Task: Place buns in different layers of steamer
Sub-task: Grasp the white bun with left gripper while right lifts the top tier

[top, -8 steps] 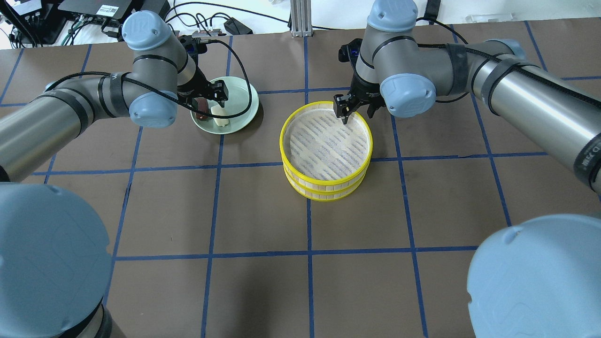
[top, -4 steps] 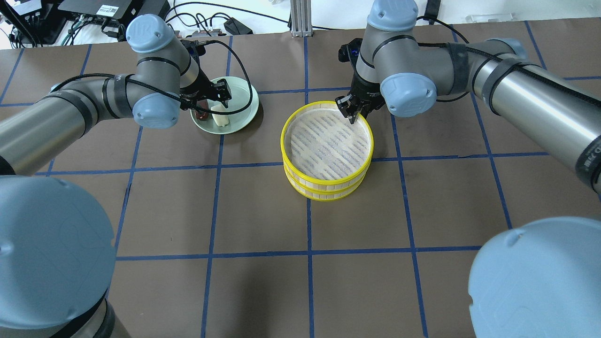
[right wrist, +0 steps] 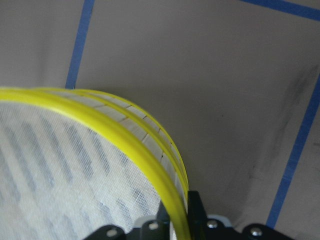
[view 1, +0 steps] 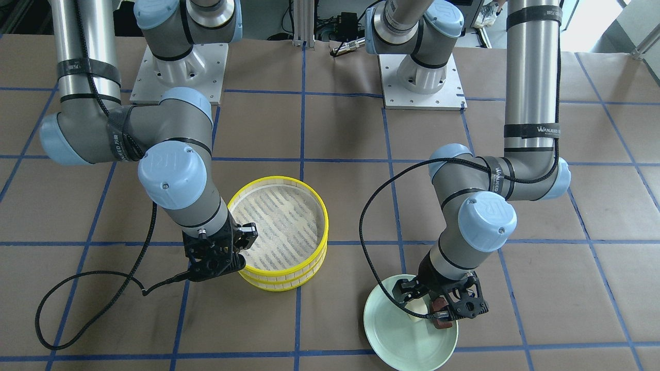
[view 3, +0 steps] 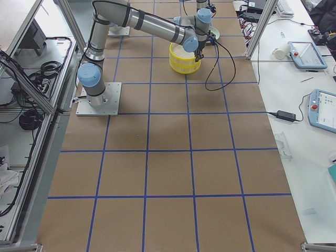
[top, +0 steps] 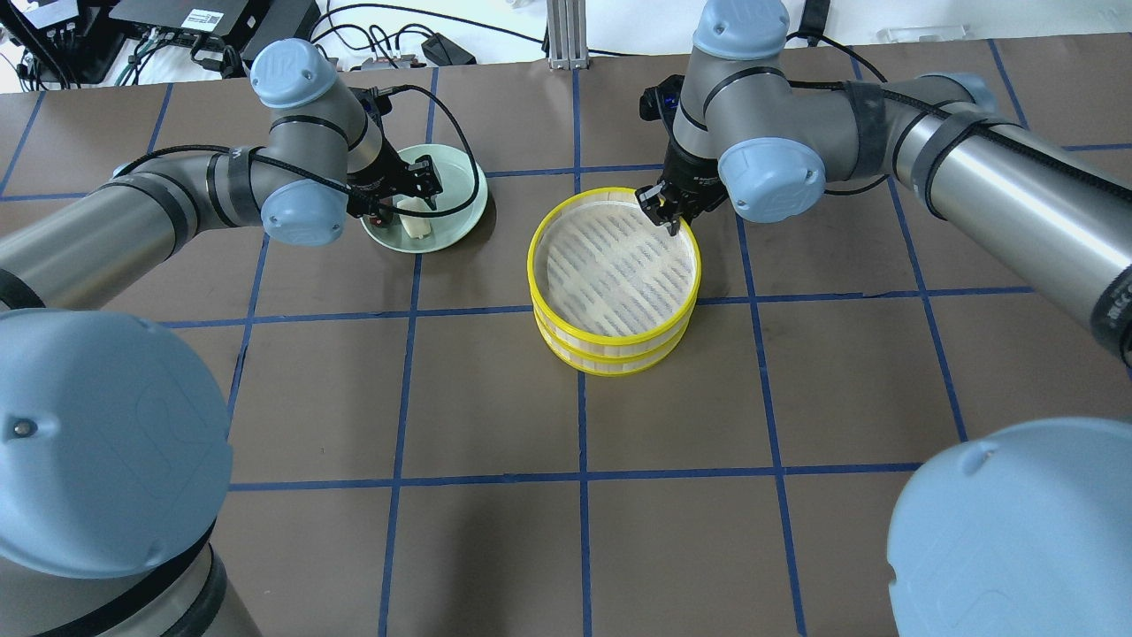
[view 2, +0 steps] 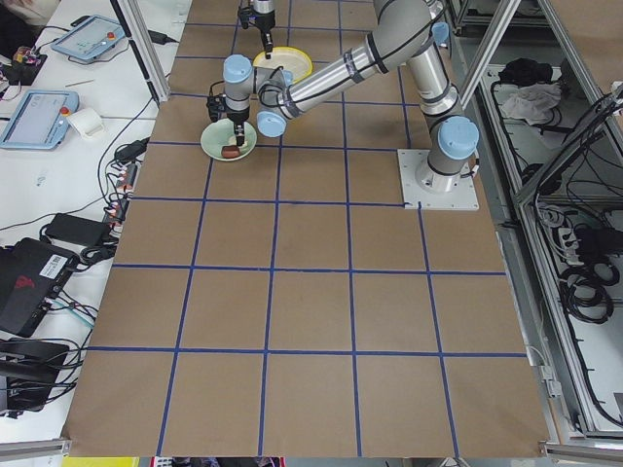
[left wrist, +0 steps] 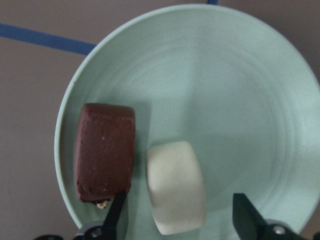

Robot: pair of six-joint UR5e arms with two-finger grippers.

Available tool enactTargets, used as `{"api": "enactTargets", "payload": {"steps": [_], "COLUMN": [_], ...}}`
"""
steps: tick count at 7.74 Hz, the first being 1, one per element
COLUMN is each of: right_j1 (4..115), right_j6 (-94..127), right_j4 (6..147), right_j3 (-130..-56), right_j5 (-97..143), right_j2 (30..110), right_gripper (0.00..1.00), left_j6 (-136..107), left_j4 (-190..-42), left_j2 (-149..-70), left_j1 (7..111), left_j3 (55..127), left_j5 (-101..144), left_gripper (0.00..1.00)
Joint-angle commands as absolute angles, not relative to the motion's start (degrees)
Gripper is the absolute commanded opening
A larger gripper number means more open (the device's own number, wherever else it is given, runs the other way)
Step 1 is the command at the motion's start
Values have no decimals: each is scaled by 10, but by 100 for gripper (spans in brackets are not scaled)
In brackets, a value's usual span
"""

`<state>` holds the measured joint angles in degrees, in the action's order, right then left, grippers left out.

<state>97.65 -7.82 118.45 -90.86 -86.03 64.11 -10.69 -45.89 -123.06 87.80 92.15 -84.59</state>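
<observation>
The cream-white bun should be set into the steamer's bottom tray (view 1: 278,284), so the left gripper should grab the bun by its long sides next.
The steamer is two yellow-rimmed trays stacked at table centre, the top tray (top: 566,230) on the bottom tray (top: 610,364), both showing empty. My right gripper (top: 669,215) is at the top tray's far right rim (right wrist: 120,132), fingers closed on either side of the yellow wall. The cream-white bun (left wrist: 175,187) and the reddish-brown bun (left wrist: 104,157) lie side by side on the pale green plate (left wrist: 240,90). My left gripper (left wrist: 180,215) hovers low over the plate, open, its fingers straddling the white bun without touching it.
The plate (top: 460,208) sits left of the steamer with a gap between them. A black cable (view 1: 93,288) loops in the air from the right arm. Another cable (top: 460,141) arcs over the plate. Electronics lie beyond the far edge.
My right gripper stayed astride the top tray's rim and narrowed on it. My left gripper shifted slightly right over the plate. Buns and trays stayed put.
</observation>
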Motion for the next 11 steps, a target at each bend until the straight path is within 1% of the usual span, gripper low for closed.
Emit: {"api": "enactTargets", "payload": {"steps": [1,4,5,6,7,9,11], "right_j1": [976,976,976,967,948,875,791], "right_j6": [-78,-78,-80,-103,-117,-143,-219], "right_j4": [1162,1123,1090,1067,1057,1008,982], "right_j3": [-910,-910,-905,-900,-900,-899,-899], "right_j5": [-861,-861,-863,-873,-881,-882,-897], "right_j2": [650,678,699,720,736,787,823], "right_gripper": [8,3,2,2,2,2,0], "left_j6": [-126,-139,-148,-151,-148,-142,-146], "left_j4": [-461,-466,-468,-468,-468,-467,-463], "left_j2": [-1234,-1238,-1238,-1238,-1239,-1239,-1239], "left_j1": [878,878,878,878,878,878,878], "left_j3": [921,920,922,922,922,920,920], "left_j5": [-846,-846,-846,-846,-845,-845,-846], "left_gripper": [79,79,83,84,81,22,0]}}
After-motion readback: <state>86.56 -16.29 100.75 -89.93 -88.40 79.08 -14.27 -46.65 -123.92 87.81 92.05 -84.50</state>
